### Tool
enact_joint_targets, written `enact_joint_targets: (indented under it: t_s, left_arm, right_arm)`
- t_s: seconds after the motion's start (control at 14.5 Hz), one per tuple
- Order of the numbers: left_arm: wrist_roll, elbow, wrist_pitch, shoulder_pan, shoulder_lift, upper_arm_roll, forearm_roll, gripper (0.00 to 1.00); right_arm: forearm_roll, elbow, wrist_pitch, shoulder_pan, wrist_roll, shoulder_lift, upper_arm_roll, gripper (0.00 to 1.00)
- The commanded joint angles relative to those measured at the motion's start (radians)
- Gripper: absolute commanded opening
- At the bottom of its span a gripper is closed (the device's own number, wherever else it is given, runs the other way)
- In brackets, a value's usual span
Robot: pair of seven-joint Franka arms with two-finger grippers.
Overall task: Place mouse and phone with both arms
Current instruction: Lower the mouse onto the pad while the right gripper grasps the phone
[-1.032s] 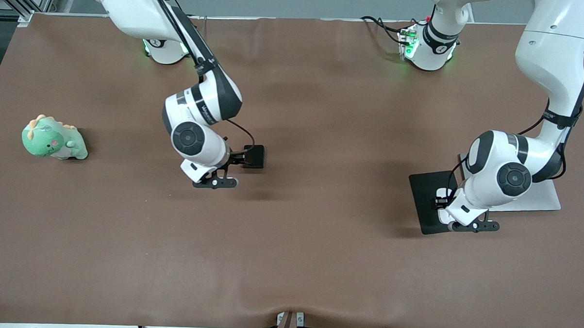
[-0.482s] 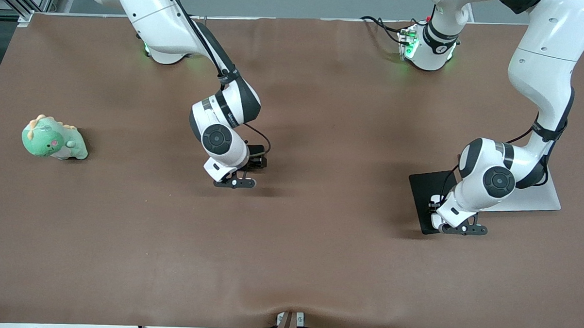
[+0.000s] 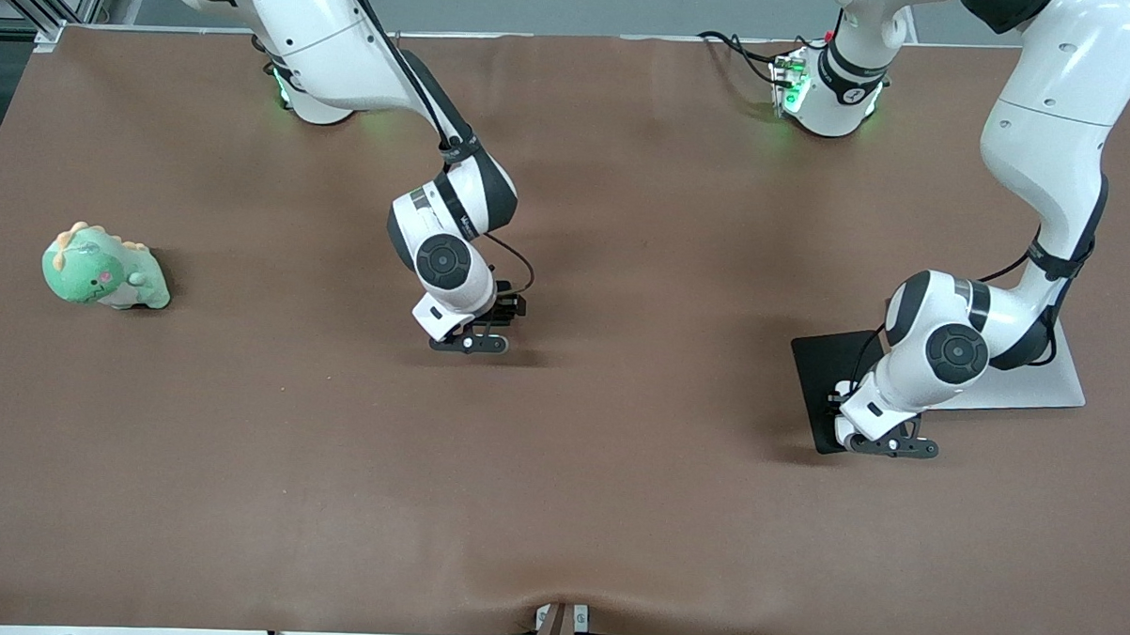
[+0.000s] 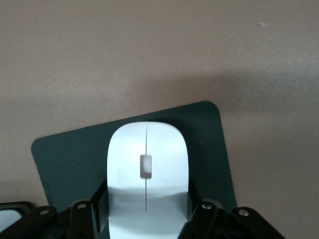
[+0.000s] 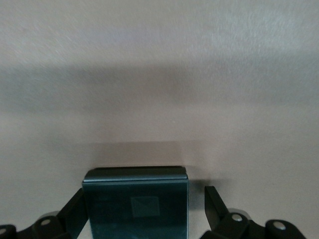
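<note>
In the right wrist view, my right gripper's fingers reach down on either side of the phone, close to the table, so it is time to close on the phone now.
The white mouse (image 4: 147,149) sits between my left gripper's (image 4: 147,191) fingers, which press on its two sides, low on the black mat (image 4: 65,154). In the front view that left gripper (image 3: 844,402) is down at the mat's (image 3: 815,364) edge nearer the camera, and the hand hides the mouse. The black phone (image 5: 135,204) lies flat on the brown table. My right gripper (image 5: 144,194) straddles it open: one finger is at its side, and the other stands off with a gap. In the front view the right gripper (image 3: 501,313) covers most of the phone (image 3: 516,305) mid-table.
A green plush dinosaur (image 3: 104,268) lies toward the right arm's end of the table. A closed silver laptop (image 3: 1042,386) lies beside the black mat, partly under the left arm. Brown table cover (image 3: 615,507) stretches bare nearer the camera.
My right arm has swung toward the left arm's end, bringing its open gripper down around the phone. My left gripper has sunk slightly over the mat with the mouse.
</note>
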Motion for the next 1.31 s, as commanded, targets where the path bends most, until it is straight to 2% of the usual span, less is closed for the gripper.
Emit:
enact_joint_targets:
  t_s: [0.0, 0.14, 0.21, 0.28, 0.34, 0.41, 0.76, 1.03, 1.24]
  left_arm:
    - [0.019, 0.015, 0.011, 0.011, 0.010, -0.009, 0.024, 1.00]
    - [0.021, 0.017, 0.010, 0.011, -0.003, -0.009, 0.024, 1.00]
    - [0.021, 0.018, 0.010, 0.011, -0.016, -0.009, 0.024, 1.00]
    - [0.019, 0.018, 0.002, 0.011, -0.039, -0.012, 0.024, 1.00]
    - [0.018, 0.015, -0.004, 0.011, -0.068, -0.012, 0.022, 1.00]
    - [0.018, 0.014, -0.029, 0.011, -0.101, -0.015, 0.021, 1.00]
    - [0.007, 0.028, -0.082, 0.006, -0.197, -0.034, 0.007, 1.00]
    - [0.016, 0.063, -0.226, 0.003, -0.283, -0.063, 0.009, 1.00]
    - [0.019, 0.063, -0.282, 0.037, -0.351, -0.097, -0.001, 1.00]
  right_arm:
    - [0.018, -0.017, 0.014, 0.014, 0.029, -0.011, -0.007, 1.00]
    - [0.018, -0.017, 0.016, 0.023, 0.049, -0.009, -0.007, 1.00]
    - [0.018, -0.017, 0.014, 0.023, 0.060, -0.009, -0.007, 0.86]
    - [0.018, -0.016, 0.011, 0.023, 0.061, -0.011, -0.007, 0.38]
    - [0.018, -0.008, 0.005, 0.027, 0.079, -0.011, -0.007, 0.18]
    - [0.016, -0.007, 0.005, 0.032, 0.087, -0.012, -0.007, 0.02]
    - [0.006, 0.013, -0.035, 0.020, 0.093, -0.022, -0.016, 0.00]
    - [0.001, 0.092, -0.194, -0.051, 0.092, -0.032, -0.042, 0.00]
    - [-0.042, 0.087, -0.211, -0.054, 0.096, -0.060, -0.103, 0.00]
